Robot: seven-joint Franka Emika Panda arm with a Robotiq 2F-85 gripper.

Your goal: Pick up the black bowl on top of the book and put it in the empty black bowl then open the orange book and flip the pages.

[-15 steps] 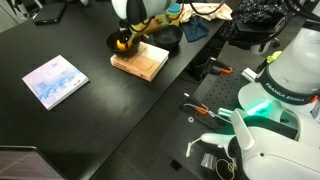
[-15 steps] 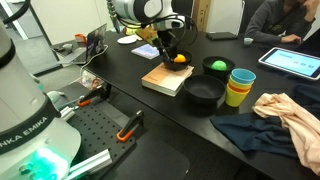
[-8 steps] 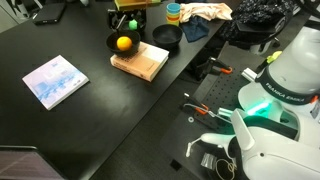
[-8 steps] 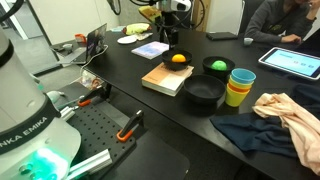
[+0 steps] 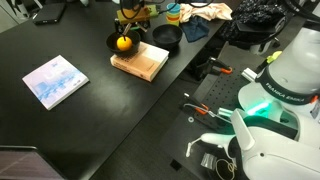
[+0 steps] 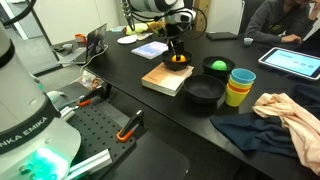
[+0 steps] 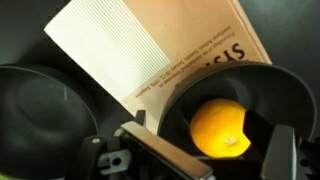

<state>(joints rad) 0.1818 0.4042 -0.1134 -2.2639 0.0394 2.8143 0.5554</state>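
Note:
The fingers span the black bowl's rim point(image 7: 164, 113) and yellow ball point(image 7: 220, 128), so it is too early to close. My gripper should first lower about 3 cm toward that rim, then close on the bowl on the book.
The black bowl point(image 5: 122, 43) with a yellow ball sits on the far corner of the orange book point(image 5: 140, 62), closed on the black table. It also shows in an exterior view point(image 6: 178, 64) on the book point(image 6: 165, 79). My gripper point(image 6: 177, 50) is open and low over this bowl. In the wrist view the gripper point(image 7: 225, 158) has a finger on each side of the bowl's rim and the yellow ball point(image 7: 220, 128), with only one finger inside the bowl point(image 7: 268, 95). The empty black bowl point(image 5: 166, 38) point(image 6: 203, 93) point(image 7: 40, 100) stands just beside the book point(image 7: 170, 50).
A black bowl with a green ball point(image 6: 216, 66) and stacked yellow and blue cups point(image 6: 240, 85) stand close behind the book. A pale blue-and-white book point(image 5: 55, 80) lies apart on the table. Cloth point(image 6: 285, 110) and a tablet point(image 6: 295, 60) lie further off.
The gripper was at the bowl a second ago, rose clear of it, and has come back over the bowl again. The bowl and the book have not moved.

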